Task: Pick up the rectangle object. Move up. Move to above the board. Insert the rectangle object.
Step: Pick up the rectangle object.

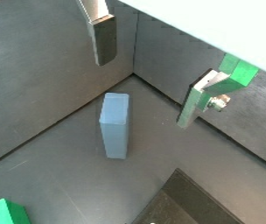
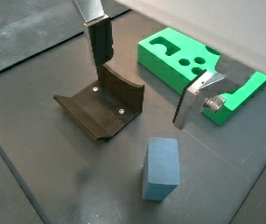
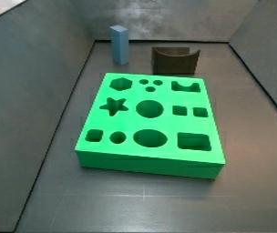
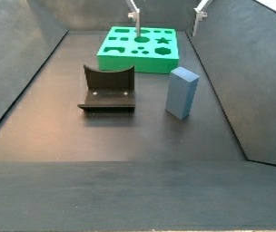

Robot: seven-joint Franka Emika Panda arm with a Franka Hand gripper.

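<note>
My gripper grabs the blue-grey rectangle object by its upper part (image 3: 119,33) (image 1: 115,107) next, to insert it into the green board.
The rectangle object (image 4: 182,92) is a slim blue-grey block standing upright on the dark floor, apart from the board; it also shows in a side view (image 3: 117,44) and in both wrist views (image 1: 115,125) (image 2: 161,168). The board (image 3: 210,129) is a bright green slab with many shaped holes, seen again from the opposite side (image 4: 113,60) and partly in a wrist view (image 2: 159,66). My gripper (image 4: 167,11) hangs high above the floor, open, with nothing between its fingers (image 1: 104,39) (image 2: 194,101). The block lies well below it, untouched.
A dark fixture (image 4: 106,89) with a curved notch on top stands beside the block, between it and a side wall (image 2: 101,107) (image 3: 174,60). Grey walls (image 3: 56,55) close in the floor on several sides; the block stands near a corner (image 1: 129,74).
</note>
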